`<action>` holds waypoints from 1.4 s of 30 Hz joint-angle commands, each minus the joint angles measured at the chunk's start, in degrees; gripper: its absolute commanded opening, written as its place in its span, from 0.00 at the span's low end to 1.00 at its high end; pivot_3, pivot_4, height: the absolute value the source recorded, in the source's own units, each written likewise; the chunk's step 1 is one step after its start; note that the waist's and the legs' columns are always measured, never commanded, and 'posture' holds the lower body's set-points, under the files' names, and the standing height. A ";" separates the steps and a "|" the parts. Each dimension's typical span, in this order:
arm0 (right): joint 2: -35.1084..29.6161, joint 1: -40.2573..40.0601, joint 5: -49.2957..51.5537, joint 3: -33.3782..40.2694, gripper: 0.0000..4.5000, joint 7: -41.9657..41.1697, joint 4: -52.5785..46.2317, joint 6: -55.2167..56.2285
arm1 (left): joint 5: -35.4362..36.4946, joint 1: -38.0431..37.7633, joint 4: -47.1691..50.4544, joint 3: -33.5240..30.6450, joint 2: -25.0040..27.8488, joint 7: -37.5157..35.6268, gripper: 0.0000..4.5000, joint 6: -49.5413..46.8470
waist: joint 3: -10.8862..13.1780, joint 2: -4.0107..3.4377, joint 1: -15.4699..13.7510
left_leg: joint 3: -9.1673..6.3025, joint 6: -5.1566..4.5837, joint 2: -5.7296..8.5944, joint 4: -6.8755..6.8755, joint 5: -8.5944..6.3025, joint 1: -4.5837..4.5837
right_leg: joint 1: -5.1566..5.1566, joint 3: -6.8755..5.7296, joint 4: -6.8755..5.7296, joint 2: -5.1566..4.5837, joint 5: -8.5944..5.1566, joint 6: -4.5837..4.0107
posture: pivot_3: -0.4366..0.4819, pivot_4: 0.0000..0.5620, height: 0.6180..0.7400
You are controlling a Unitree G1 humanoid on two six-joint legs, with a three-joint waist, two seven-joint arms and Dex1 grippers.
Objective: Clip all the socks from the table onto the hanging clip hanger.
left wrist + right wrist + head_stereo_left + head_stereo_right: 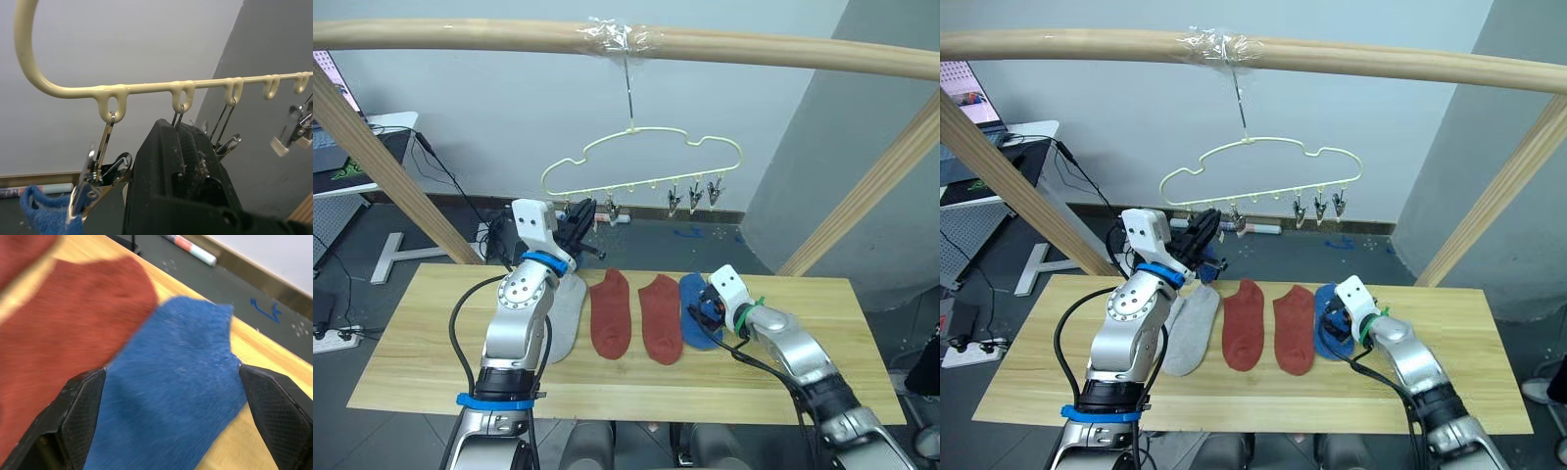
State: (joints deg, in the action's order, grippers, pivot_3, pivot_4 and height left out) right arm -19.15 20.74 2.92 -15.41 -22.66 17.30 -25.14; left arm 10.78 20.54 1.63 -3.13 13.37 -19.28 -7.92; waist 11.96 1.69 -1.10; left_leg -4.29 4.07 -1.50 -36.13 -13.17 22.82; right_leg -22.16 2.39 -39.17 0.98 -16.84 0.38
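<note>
The blue sock needs to hang from a clip of the hanger, so I should next pick it up with my right gripper by its cuff (696, 283) (212, 328).
On the table (421, 362) lie two light grey socks (570, 323), two rust red socks (610, 315) (661, 321) and a blue sock (695, 318) in a row. My right gripper (710, 311) is low over the blue sock (181, 382), open, one finger on each side of it. The pale clip hanger (646, 162) hangs from the wooden bar. My left gripper (578, 230) is raised to its left clips, fingers (181, 161) shut, hiding the second clip. A piece of blue knit (41, 215) sits at the mouth of the first clip (98, 171).
A thick wooden bar frame (460, 37) spans overhead, with slanted legs at both sides of the table. Three free clips (695, 196) hang at the hanger's right end. A small white desk (372, 132) with cables stands on the floor at the far left.
</note>
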 commanded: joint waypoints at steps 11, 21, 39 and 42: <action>1.21 0.29 -3.74 -0.23 0.72 -4.20 9.19 4.78 | 0.16 -0.86 2.14 -0.30 0.07 0.34 0.00 -0.96 | -0.10 -0.03 -0.24 | -0.02 0.00 -0.02 0.01 0.00 0.00 | 0.02 0.02 -0.04 -0.04 0.01 0.00 | 0.62 0.29 1.00; -6.10 -7.59 -8.04 -1.05 0.01 -7.96 1.06 12.02 | 7.46 -0.01 2.14 -2.32 -0.59 -2.25 0.00 -7.94 | -0.40 -0.02 -0.41 | -0.09 -0.03 -0.02 -0.03 0.02 -0.10 | 0.19 0.00 -0.03 -0.06 -0.04 0.09 | 0.62 0.30 1.00; 1.10 5.66 -10.95 -10.43 0.01 -13.17 -29.60 -0.14 | 56.30 8.48 0.09 -26.49 -0.05 12.43 0.00 -50.88 | -0.40 0.02 1.02 | -0.33 0.35 -0.09 -0.09 0.27 -0.17 | 0.08 0.00 -0.51 0.13 -0.17 0.32 | 0.60 0.30 1.00; 2.62 7.20 -11.44 -10.64 0.01 -12.83 -28.65 -0.39 | 58.31 8.00 1.34 -26.10 -0.50 14.45 0.00 -51.00 | -0.42 0.06 0.74 | -0.34 0.32 -0.07 -0.10 0.29 -0.13 | 0.08 0.00 -0.48 -0.05 -0.16 0.31 | 0.61 0.29 1.00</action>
State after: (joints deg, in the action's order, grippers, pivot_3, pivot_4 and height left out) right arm -16.61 27.26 -7.90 -26.13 -36.10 -10.95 -25.64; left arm 67.34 28.83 1.45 -28.51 12.73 -6.10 -58.45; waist 11.54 1.74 -0.36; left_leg -4.63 4.40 -1.57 -36.22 -12.89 22.69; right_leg -22.08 2.38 -39.64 0.93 -16.99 0.68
